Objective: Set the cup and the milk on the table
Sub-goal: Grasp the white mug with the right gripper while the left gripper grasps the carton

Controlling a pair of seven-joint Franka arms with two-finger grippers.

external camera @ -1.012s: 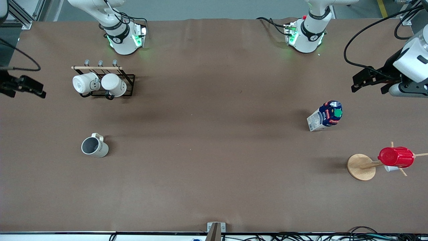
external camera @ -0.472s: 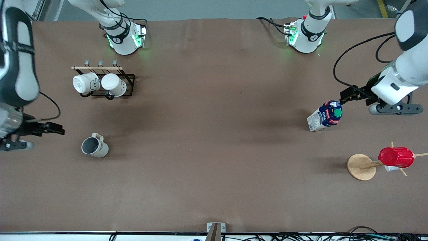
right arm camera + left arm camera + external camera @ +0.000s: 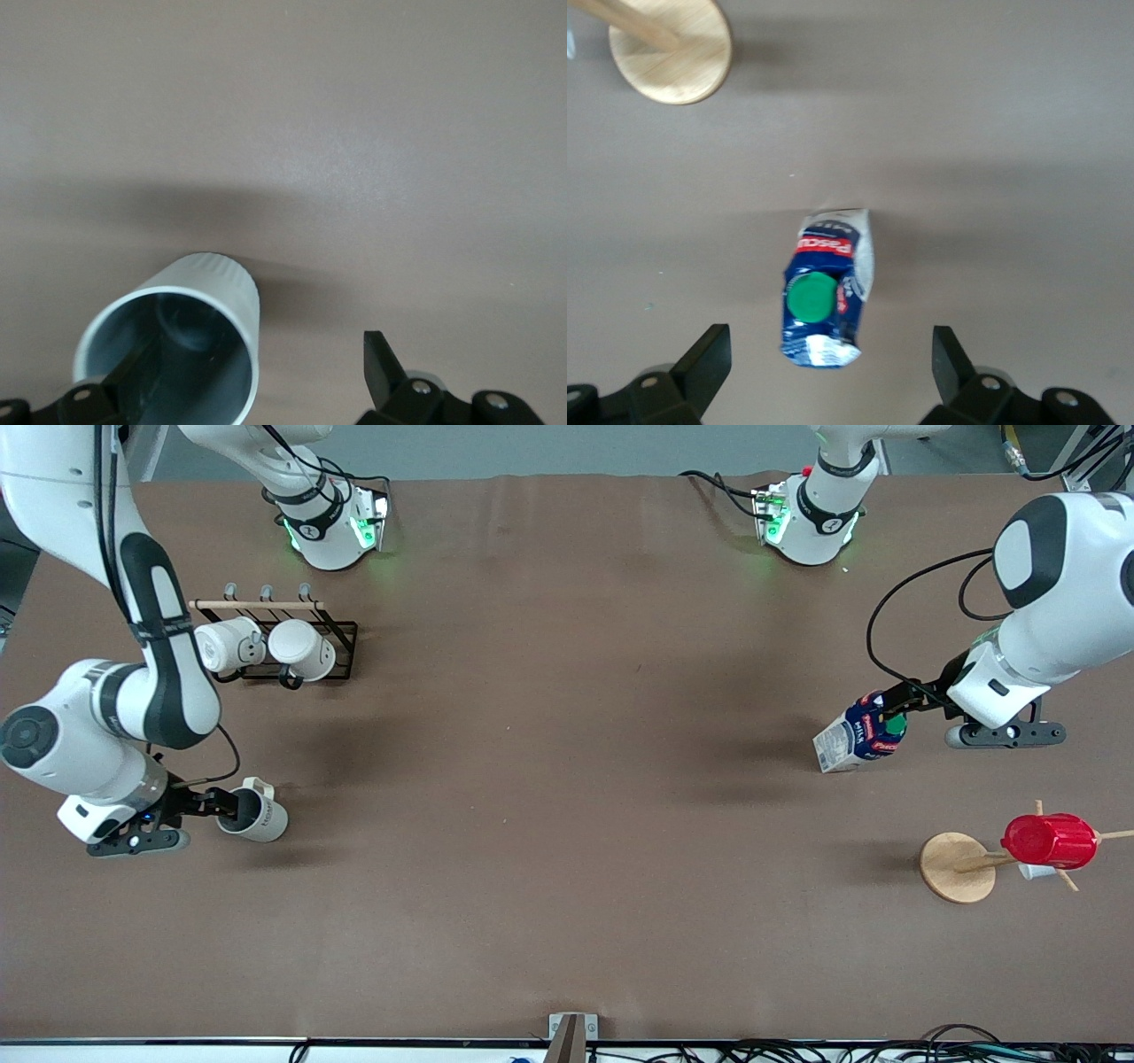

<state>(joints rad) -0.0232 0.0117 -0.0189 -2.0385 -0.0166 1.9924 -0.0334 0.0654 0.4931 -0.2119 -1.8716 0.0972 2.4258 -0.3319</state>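
My left gripper grabs the milk by its green-capped top (image 3: 893, 726) next, to keep the milk's base (image 3: 835, 756) free to stand on the tabletop.
The cup (image 3: 263, 821), cream-white with a dark grey inside, stands upright on the brown table (image 3: 567, 824) toward the right arm's end. My right gripper (image 3: 226, 804) is open at its rim. In the right wrist view one finger is inside the cup (image 3: 226, 279) and the other finger (image 3: 381, 363) is outside, with the wall between them. The milk (image 3: 852, 740), dark blue with a green cap, stands toward the left arm's end. My left gripper (image 3: 890, 713) is open over its top. In the left wrist view the fingers (image 3: 709, 359) are still well above the milk (image 3: 826, 266).
A black rack (image 3: 341, 633) with two white mugs stands near the right arm's base. A wooden mug tree with a round base (image 3: 957, 866) carries a red ribbed cup (image 3: 1050, 840), nearer the front camera than the milk. The base also shows in the left wrist view (image 3: 671, 44).
Both arms have swung in from the table's ends and come down. The right gripper has reached the cup's rim and the left gripper is still well above the milk. Cup and milk have not moved.
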